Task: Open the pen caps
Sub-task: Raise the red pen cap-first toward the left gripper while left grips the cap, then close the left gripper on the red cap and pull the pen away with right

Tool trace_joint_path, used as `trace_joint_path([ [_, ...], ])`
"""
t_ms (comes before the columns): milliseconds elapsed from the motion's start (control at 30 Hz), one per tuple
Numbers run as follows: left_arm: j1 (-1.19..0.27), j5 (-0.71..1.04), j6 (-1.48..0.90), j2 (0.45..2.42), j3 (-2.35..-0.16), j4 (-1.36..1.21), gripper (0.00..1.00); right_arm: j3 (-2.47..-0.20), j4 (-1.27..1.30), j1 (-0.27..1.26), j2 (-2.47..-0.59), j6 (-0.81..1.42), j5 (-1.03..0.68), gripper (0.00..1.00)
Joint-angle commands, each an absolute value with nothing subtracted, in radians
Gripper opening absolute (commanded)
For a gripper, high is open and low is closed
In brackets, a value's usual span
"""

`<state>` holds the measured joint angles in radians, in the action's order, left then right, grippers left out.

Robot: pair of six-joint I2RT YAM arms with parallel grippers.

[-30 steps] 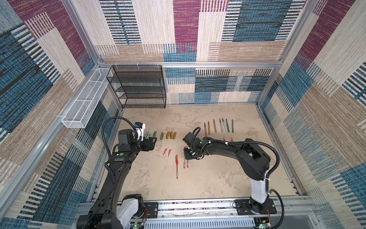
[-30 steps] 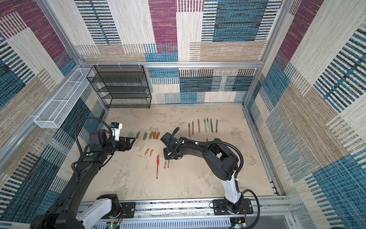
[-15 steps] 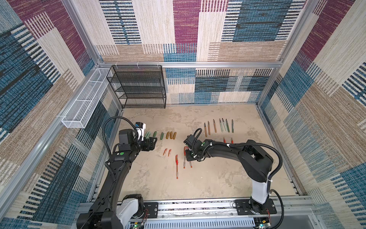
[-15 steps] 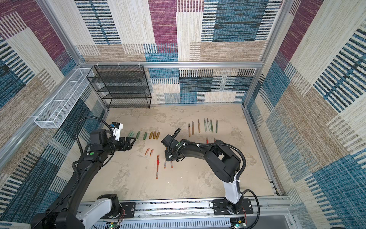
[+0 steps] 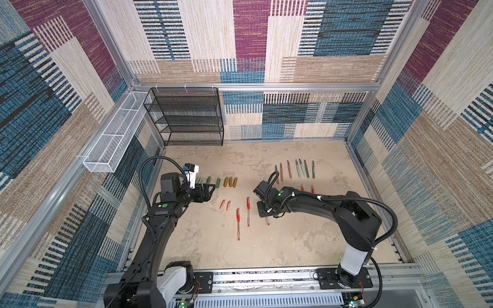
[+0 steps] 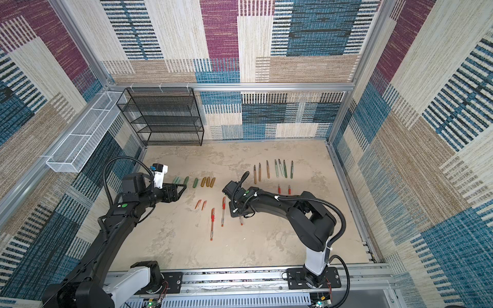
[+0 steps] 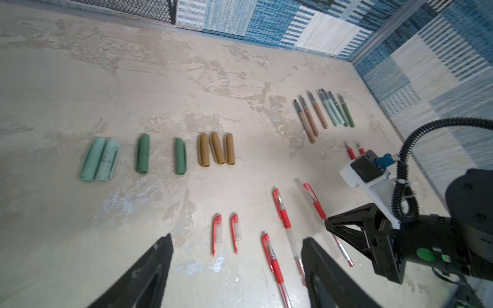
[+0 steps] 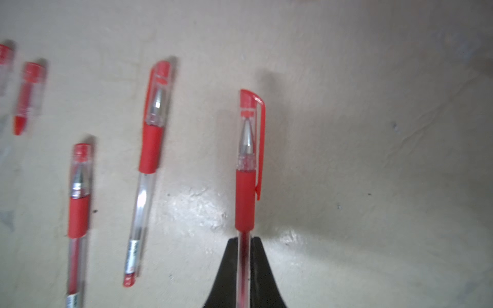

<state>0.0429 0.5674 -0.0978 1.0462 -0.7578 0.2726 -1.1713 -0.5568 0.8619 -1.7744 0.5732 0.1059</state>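
Note:
I will next grab the red pen's cap by its red top with my left gripper to pull the cap open. I will leave the pen's body to my right gripper.
My right gripper (image 8: 244, 240) is shut on the clear barrel of a red pen (image 8: 245, 202). Its red-topped cap (image 8: 249, 128) is on and points away from the jaws. In both top views this gripper (image 5: 262, 213) (image 6: 240, 213) is low over mid-table, and the pen's tail (image 5: 267, 221) pokes out. Two more capped red pens (image 5: 248, 210) (image 5: 238, 224) lie just left of it. Loose pen caps lie in a row: mint (image 7: 100, 160), dark green (image 7: 143, 153) and gold-brown (image 7: 217, 152), with two red ones (image 7: 217, 229) in front of it. My left gripper (image 5: 210, 189) (image 7: 237, 237) hovers open and empty near them.
Several uncapped barrels (image 5: 293, 169) lie in a row at the back right, with two uncapped red pens (image 5: 306, 188) in front of them. A black wire rack (image 5: 186, 117) stands at the back left. A white wire basket (image 5: 112, 144) hangs on the left wall.
My right gripper has closed onto the red pen and shifted slightly to the right with it. The left arm has moved slightly to the right.

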Motion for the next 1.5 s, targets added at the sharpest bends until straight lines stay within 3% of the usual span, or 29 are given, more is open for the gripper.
trace_joint_path([
  [0, 0.042, 0.726, -0.159, 1.047, -0.747, 0.203, 0.78, -1.163, -0.429, 0.864, -1.710, 0.556, 0.088, 0.04],
  [300, 0.037, 0.825, -0.256, 1.046, -0.709, 0.115, 0.75, -1.129, -0.134, 0.932, -1.608, 0.479, 0.028, 0.03],
  [733, -0.017, 0.823, -0.375, 1.068, -0.693, 0.059, 0.68, -1.282, -0.076, 1.038, -1.747, 0.397, -0.021, 0.03],
  [1033, -0.015, 0.750, -0.413, 1.085, -0.692, 0.057, 0.40, -1.300, -0.056, 1.080, -1.772, 0.367, -0.027, 0.02],
  [1200, -0.011, 0.735, -0.411, 1.081, -0.703, 0.084, 0.00, -1.316, -0.088, 1.080, -1.784, 0.365, -0.010, 0.02],
  [1267, -0.010, 0.736, -0.410, 1.079, -0.700, 0.073, 0.00, -1.304, -0.071, 1.080, -1.777, 0.362, -0.016, 0.05],
  [1467, -0.008, 0.749, -0.416, 1.074, -0.702, 0.080, 0.00, -1.333, -0.084, 1.081, -1.818, 0.347, -0.017, 0.30],
])
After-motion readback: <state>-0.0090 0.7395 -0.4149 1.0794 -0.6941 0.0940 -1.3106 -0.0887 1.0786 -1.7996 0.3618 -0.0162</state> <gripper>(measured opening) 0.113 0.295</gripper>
